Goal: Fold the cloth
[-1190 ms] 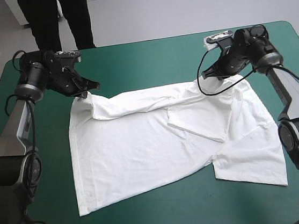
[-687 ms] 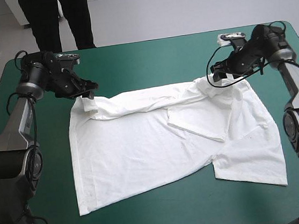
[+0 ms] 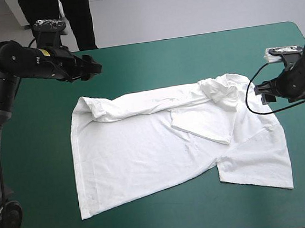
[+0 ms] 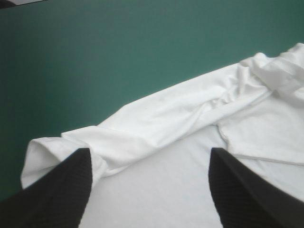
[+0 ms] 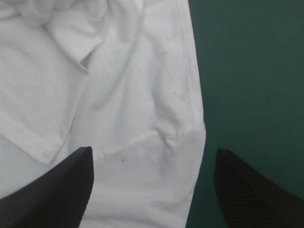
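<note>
The robot should next use its right gripper to grab the white T-shirt [image 3: 140, 148] by its hemmed corner [image 3: 276, 122]. Then it can spread the T-shirt out for folding.
The white T-shirt [image 3: 145, 148] lies spread on the teal-green cover, its far edge turned over in a rolled band and one sleeve folded in across the middle. My left gripper [image 3: 93, 68] hangs open above the cover beyond the shirt's far left corner, holding nothing. In the left wrist view its black fingers [image 4: 57, 194] stand wide apart over the rolled band of the T-shirt [image 4: 190, 104]. My right gripper [image 3: 260, 92] is open just off the shirt's right side. From the right wrist, the right gripper [image 5: 154, 151] looks down on the T-shirt's [image 5: 118, 71] right hem, empty.
Bare teal-green cover [image 3: 163, 63] runs between the shirt's far edge and the table's far edge. A wider strip of cover [image 3: 36, 160] borders the shirt on the left. The shirt's near right corner reaches close to the table's front edge.
Both grippers opened and let go of the shirt's far corners, which dropped onto the table. The left arm rose and pulled back to the far left. The right arm swung out to the right.
</note>
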Robot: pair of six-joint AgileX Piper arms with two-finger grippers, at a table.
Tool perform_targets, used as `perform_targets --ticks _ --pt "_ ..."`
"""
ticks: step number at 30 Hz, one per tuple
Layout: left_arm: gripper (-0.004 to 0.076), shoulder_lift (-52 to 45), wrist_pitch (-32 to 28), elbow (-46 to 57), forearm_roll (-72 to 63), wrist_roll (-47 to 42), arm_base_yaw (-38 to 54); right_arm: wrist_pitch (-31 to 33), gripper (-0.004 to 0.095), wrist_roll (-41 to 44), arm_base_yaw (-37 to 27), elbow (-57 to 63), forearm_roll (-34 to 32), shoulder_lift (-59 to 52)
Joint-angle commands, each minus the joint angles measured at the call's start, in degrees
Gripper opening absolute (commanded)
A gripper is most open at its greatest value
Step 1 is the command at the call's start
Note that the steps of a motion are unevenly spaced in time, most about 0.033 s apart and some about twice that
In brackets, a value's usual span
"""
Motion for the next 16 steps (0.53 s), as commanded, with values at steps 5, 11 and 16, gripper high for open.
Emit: perform_targets --ticks 5,11,16 --pt "0.0487 -2.5 1.5 1.8 -2.0 1.4 -6.6 0.6 0.0662 1.1 -0.2 5.5 -4.3 -4.9" --pt "0.0487 -2.8 1.5 1.9 -2.5 1.4 -7.5 -0.3 0.0661 1.2 -0.2 10.1 -6.6 -1.4" --pt "0.0487 -4.0 1.5 1.9 -2.4 1.4 -7.5 -2.1 0.0631 1.3 -0.2 10.4 -6.2 3.5"
